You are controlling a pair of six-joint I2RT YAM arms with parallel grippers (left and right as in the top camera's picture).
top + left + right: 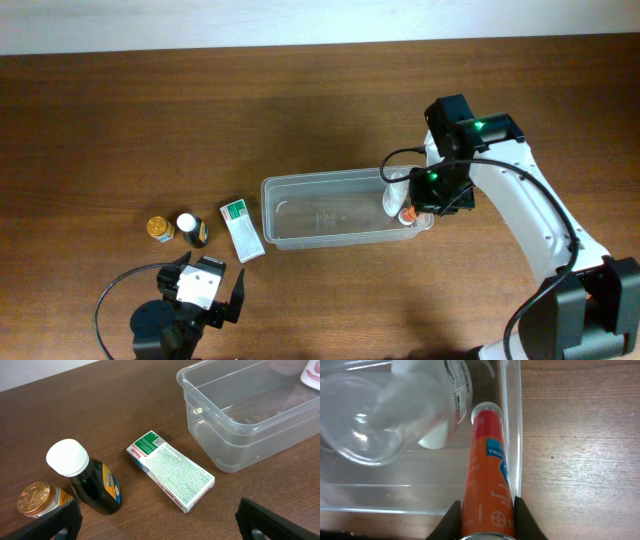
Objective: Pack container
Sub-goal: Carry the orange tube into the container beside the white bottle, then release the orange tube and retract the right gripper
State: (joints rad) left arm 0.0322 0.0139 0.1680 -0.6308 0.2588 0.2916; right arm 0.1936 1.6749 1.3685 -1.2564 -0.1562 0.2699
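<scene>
The orange tube's end is between the container's side and the white bottle. The tube would rest in the container [300,235], so my right gripper releases now.
The clear container [300,235] lies mid-table; its wall also shows in the left wrist view [240,435] and the right wrist view [512,435]. My right gripper [425,200] is at its right end, shut on an orange tube [487,485] that points down into the container beside its right wall. A white bottle [427,400] lies inside at that end, next to the tube. My left gripper [200,295] is open and empty near the front edge. A green-white box [170,470], a dark bottle with a white cap [87,480] and a gold-lidded jar [37,500] lie left of the container.
The box [241,229], dark bottle [191,228] and gold-lidded jar [159,228] sit in a row on the brown wooden table [150,120]. A black cable [110,300] loops by the left arm.
</scene>
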